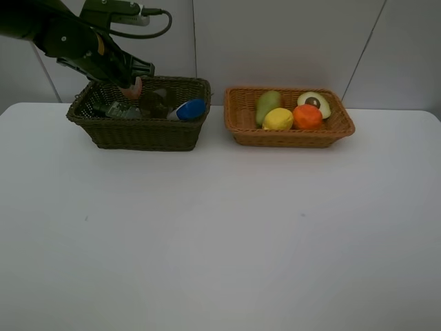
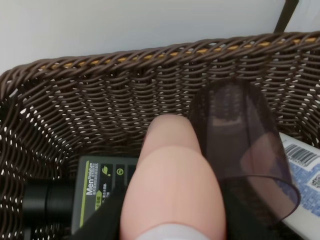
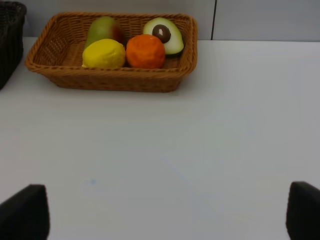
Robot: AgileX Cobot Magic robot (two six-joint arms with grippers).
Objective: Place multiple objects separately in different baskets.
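Note:
The pink bottle (image 1: 133, 90) points down inside the dark brown basket's rim, so it is time to open my left gripper. The pink bottle would remain in the dark brown basket (image 1: 138, 131).
My left gripper (image 1: 131, 81) hangs over the dark brown basket (image 1: 138, 131), shut on the pink bottle (image 2: 172, 190), which points down into it. Under it lie the dark green bottle (image 2: 97, 192), a translucent dark brown cup (image 2: 240, 145) and the white blue-capped bottle (image 1: 187, 109). The light orange basket (image 1: 289, 138) holds the pear (image 1: 267, 105), lemon (image 1: 278, 119), orange (image 1: 308, 116) and avocado half (image 1: 315, 103). My right gripper (image 3: 162, 210) is open over bare table, its fingertips (image 3: 25, 212) well short of that basket (image 3: 115, 80). It is out of the exterior high view.
The two baskets stand side by side at the back of the white table (image 1: 220, 234), close to the grey wall (image 1: 275, 41). The left arm's cable loops above the dark basket.

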